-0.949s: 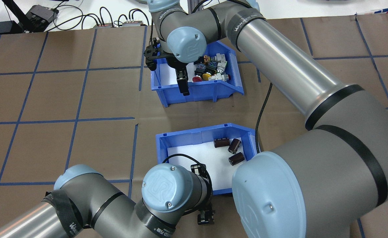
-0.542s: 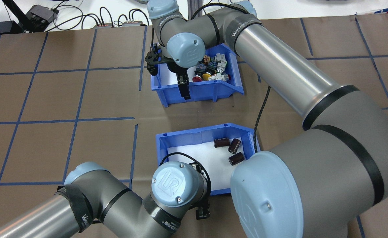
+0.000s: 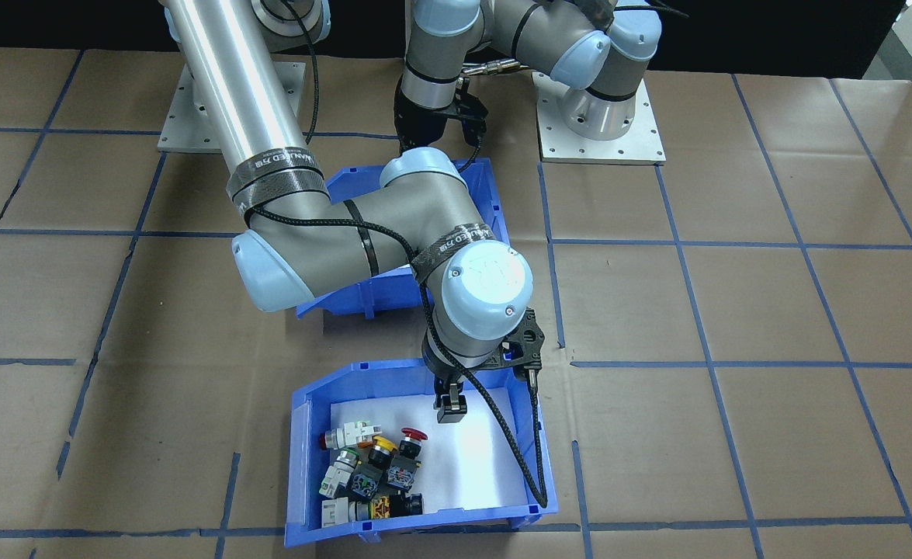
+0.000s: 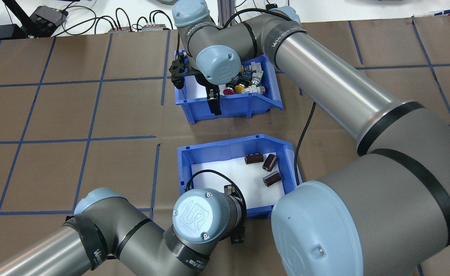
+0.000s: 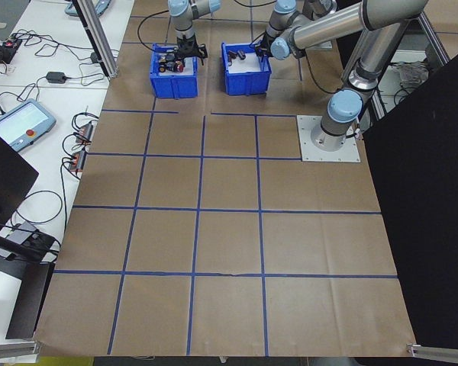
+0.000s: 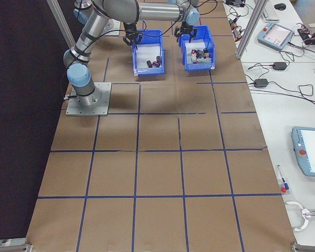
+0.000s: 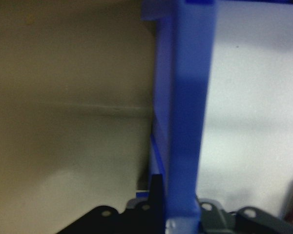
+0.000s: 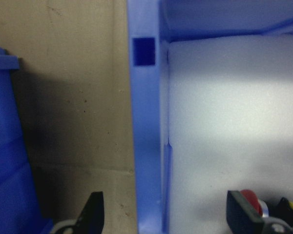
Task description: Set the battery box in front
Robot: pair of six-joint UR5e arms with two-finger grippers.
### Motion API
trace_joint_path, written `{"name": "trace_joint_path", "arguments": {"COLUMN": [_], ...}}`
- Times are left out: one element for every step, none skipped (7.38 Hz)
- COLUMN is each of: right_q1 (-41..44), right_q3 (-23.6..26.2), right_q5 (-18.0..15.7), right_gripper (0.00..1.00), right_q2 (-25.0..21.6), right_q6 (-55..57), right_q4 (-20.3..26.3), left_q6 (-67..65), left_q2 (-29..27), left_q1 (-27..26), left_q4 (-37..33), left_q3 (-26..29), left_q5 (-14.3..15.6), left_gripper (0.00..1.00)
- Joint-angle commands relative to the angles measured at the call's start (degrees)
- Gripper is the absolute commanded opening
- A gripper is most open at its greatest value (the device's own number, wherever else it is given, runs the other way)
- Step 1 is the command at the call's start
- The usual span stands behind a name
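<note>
I will next grab the switch bin by its slotted side (image 3: pixel 389 367) with my right gripper, so the front spot gets empty for the battery box.
The battery box (image 4: pixel 225 151), a blue bin with a white liner, holds three dark brown cells (image 4: pixel 269 168) and sits at the table's middle. My left gripper (image 4: pixel 238 226) is shut on its near wall; the left wrist view shows that wall (image 7: pixel 185 97) pinched between the fingers. In the front view the right arm hides most of the battery box (image 3: pixel 493 194). A second blue bin (image 4: pixel 247 105) with colourful switches lies farther out. My right gripper (image 8: pixel 168 214) is open and straddles the near wall of this bin without touching it.
The right arm's black cable (image 4: pixel 303 130) hangs just beside the battery box. Cables and small devices (image 4: pixel 48 17) line the far table edge. Two base plates (image 3: pixel 599 116) are bolted near the robot. Brown paper with blue tape lines covers the table.
The battery box has slid away from the robot toward the switch bin, held by my left gripper. The right wrist shifted slightly; the switch bin stayed put.
</note>
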Motion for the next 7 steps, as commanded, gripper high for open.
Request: {"name": "trace_joint_path", "arguments": {"right_q1": [0.13, 0.04, -0.13, -0.66, -2.23, -4.51, -7.84], "right_q3": [0.01, -0.25, -0.68, -0.69, -0.60, -0.69, -0.60], "right_q5": [-0.97, -0.97, -1.67, -2.02, -3.94, -5.61, -5.98], "right_gripper": [0.19, 0.05, 0.00, 0.00, 0.00, 0.00, 0.00], "right_q2": [-0.74, -1.18, -1.79, -3.19, -5.03, -6.44, -7.50], "right_q6": [0.59, 0.59, 0.59, 0.33, -0.19, -0.55, -1.86], "right_q4": [0.29, 0.64, 0.55, 0.55, 0.38, 0.38, 0.47], "left_q6": [4.20, 8.65, 10.96, 12.55, 15.35, 17.64, 21.32], "left_q2": [5.03, 7.94, 10.32, 11.99, 13.49, 16.20, 18.05], "left_q1": [0.99, 2.74, 4.75, 5.99, 7.22, 9.06, 11.08], "left_q4": [-2.00, -7.15, -9.90, -12.97, -16.92, -19.22, -22.38], "left_q3": [-0.08, -0.08, -0.26, -0.34, -0.35, -0.35, -0.35], "left_q5": [4.28, 4.30, 4.21, 4.21, 4.13, 4.21, 4.04], "left_gripper": [0.00, 0.00, 0.00, 0.00, 0.00, 0.00, 0.00]}}
